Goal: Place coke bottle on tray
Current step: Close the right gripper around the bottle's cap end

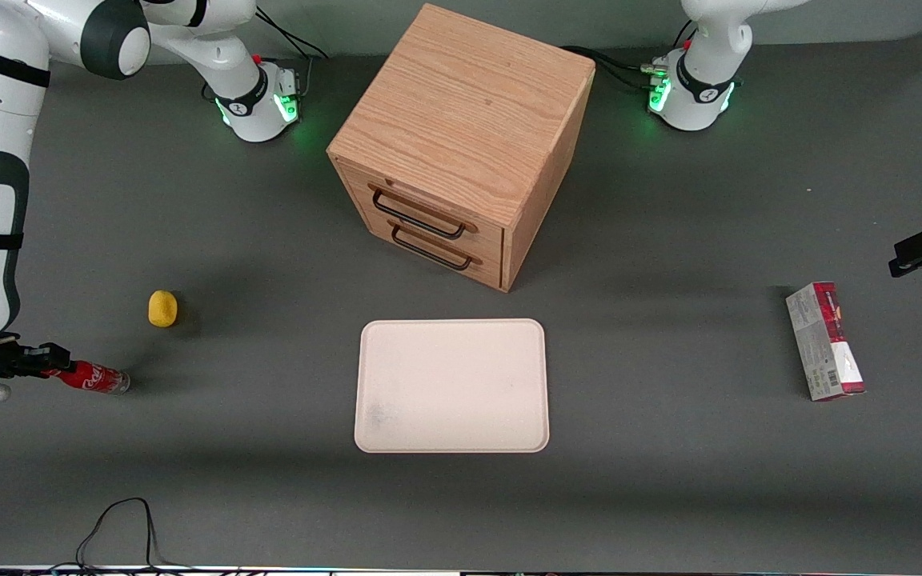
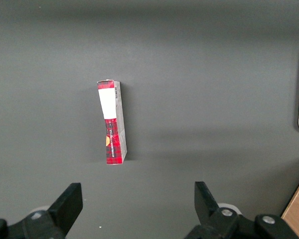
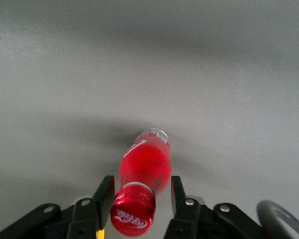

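Observation:
To place the coke bottle on the tray (image 1: 453,384), my right gripper next needs to grab the bottle by its end with the cap (image 1: 56,373).
The coke bottle (image 1: 97,378) is small and red with a white script logo. It stands upright on the grey table at the working arm's end, clear base down. My right gripper (image 1: 55,370) is over the table at the bottle's cap end. In the right wrist view the gripper (image 3: 141,191) is open, its black fingers (image 3: 104,191) standing on either side of the bottle's (image 3: 144,167) red cap and neck with a gap showing on one side. The cream-pink tray (image 1: 453,384) lies flat in the table's middle, bare.
A wooden drawer box (image 1: 461,136) with two handles stands farther from the camera than the tray. A yellow lemon-like lump (image 1: 162,308) sits near the bottle. A red-and-grey carton (image 1: 825,340) (image 2: 112,124) lies toward the parked arm's end.

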Robot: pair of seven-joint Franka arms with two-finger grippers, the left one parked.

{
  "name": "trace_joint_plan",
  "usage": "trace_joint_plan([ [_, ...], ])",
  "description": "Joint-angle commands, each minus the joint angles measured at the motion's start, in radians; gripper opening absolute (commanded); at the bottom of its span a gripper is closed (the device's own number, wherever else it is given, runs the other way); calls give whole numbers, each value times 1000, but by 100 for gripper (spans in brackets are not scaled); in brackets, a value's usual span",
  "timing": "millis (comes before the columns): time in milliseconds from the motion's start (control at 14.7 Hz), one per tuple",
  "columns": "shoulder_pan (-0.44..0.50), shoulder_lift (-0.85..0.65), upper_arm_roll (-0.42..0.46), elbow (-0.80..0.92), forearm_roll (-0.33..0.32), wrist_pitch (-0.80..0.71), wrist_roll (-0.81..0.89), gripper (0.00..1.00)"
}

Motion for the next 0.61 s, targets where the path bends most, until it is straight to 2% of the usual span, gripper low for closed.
trace_joint_plan([
  [0,2,19,-7,16,35,6,-29,47],
  [204,2,23,-6,16,37,6,-29,25],
  [272,2,26,-6,17,37,6,-28,13],
  [340,2,25,-4,20,35,6,-20,6],
  [408,3,20,-6,36,32,1,-14,1],
  [544,8,-15,-9,45,13,-25,-11,1],
])
